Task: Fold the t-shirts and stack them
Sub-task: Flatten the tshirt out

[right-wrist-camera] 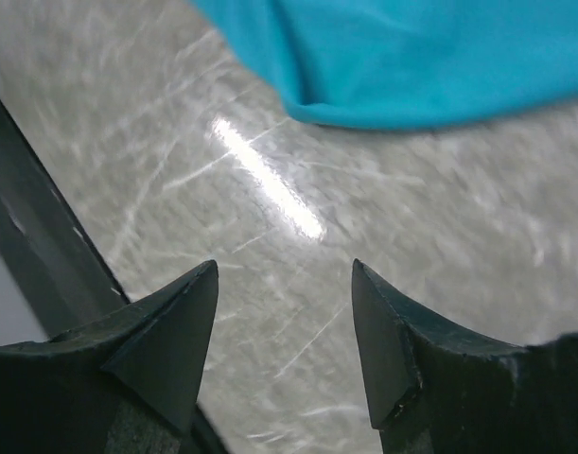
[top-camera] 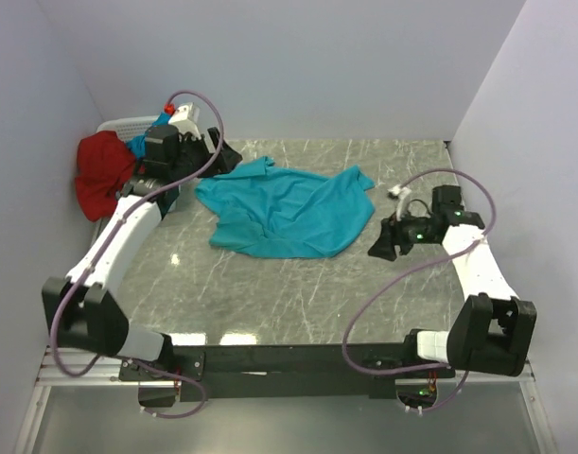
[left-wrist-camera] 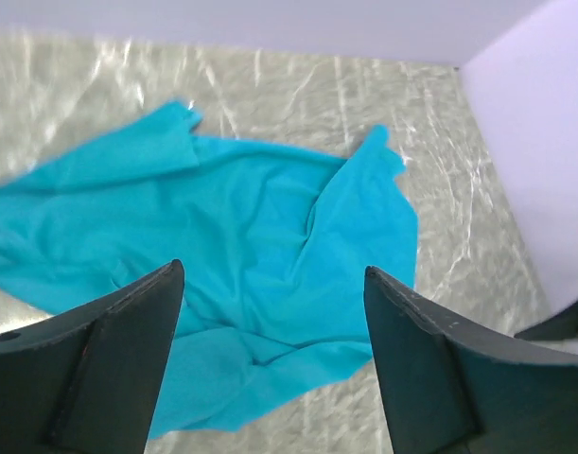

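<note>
The right gripper grabs the turquoise-blue t-shirt by its near edge next, at the closest side, to spread it flat for folding.
A turquoise-blue t-shirt lies crumpled and spread on the grey marbled table; it fills the left wrist view and its edge shows at the top of the right wrist view. A red t-shirt hangs over the white basket at the far left, with a bit of turquoise cloth beside it. My left gripper is open and empty at the shirt's far-left corner, above it. My right gripper is open and empty just right of the shirt, over bare table.
The basket stands in the back left corner against the pale walls. The table's dark front edge runs by the arm bases. Bare marbled surface lies in front of the shirt.
</note>
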{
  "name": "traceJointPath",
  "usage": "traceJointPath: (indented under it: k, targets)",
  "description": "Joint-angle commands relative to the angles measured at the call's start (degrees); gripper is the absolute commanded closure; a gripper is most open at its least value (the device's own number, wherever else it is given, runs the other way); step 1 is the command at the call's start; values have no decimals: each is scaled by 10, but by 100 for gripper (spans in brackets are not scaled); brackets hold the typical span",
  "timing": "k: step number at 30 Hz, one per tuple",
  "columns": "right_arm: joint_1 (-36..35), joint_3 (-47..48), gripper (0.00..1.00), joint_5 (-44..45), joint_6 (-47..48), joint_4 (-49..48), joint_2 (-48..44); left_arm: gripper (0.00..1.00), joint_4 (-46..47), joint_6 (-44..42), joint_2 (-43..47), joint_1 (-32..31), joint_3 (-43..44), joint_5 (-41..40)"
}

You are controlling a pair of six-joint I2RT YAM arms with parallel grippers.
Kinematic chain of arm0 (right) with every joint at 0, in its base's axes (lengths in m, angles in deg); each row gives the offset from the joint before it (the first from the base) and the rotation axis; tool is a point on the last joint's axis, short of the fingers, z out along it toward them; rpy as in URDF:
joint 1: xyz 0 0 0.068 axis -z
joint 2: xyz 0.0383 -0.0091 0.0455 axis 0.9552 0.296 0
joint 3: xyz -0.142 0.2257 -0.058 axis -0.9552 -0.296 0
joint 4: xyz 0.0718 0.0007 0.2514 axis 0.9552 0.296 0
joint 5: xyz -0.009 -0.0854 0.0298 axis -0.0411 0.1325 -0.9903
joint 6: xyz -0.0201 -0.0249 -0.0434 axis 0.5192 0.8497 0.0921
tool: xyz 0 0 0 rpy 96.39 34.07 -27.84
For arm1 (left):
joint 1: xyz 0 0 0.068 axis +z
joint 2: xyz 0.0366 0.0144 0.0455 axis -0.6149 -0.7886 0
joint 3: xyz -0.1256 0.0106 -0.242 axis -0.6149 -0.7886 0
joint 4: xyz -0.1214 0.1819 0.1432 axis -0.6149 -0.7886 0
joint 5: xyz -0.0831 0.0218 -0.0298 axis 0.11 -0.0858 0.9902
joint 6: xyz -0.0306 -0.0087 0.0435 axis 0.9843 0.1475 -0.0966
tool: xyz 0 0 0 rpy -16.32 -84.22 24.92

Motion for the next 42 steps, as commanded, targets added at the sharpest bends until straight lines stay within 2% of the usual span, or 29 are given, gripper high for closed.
traceJointPath:
  k: [1,2,3,5,6,7,8,11,13,17,21,23,26,31,35,38,41,42]
  targets:
    - [-72,3,33,18,155,-8,-45,17,-40,-102,52,-16,5,28]
    - [-82,-11,32,15,256,-9,-54,16,-20,-139,67,-25,-10,20]
    - [-93,-19,27,23,304,-15,-62,15,-3,-167,85,-35,-32,24]
    - [-131,-39,24,43,417,-33,-76,14,38,-226,143,-51,-118,7]
    - [-144,-44,23,53,445,-57,-74,9,58,-232,162,-51,-150,4]
    - [-168,-48,23,72,460,-72,-61,8,90,-243,195,-51,-210,0]
    - [-183,-51,23,82,472,-89,-49,6,98,-263,209,-51,-235,-17]
    - [-247,-39,25,153,437,-152,13,5,74,-293,242,-51,-288,-26]
    - [-278,-21,28,215,377,-212,65,6,50,-314,250,-51,-307,-38]
    - [-350,22,32,281,320,-252,147,5,67,-329,284,-51,-356,-69]
    - [-387,45,34,324,289,-269,199,5,92,-382,319,-54,-392,-23]
    - [-395,48,36,337,278,-274,219,5,98,-416,325,-56,-408,36]
    - [-398,54,44,344,273,-269,240,8,103,-451,298,-57,-412,110]
    - [-394,52,57,339,271,-259,249,13,77,-478,181,-58,-369,119]
    - [-372,57,73,294,251,-256,243,15,65,-488,109,-63,-346,105]
    - [-366,58,83,279,250,-247,242,15,70,-500,62,-77,-329,52]
    - [-366,53,89,277,250,-245,239,17,52,-513,4,-100,-296,10]
    - [-366,56,90,274,247,-245,238,21,45,-517,-24,-107,-278,-2]
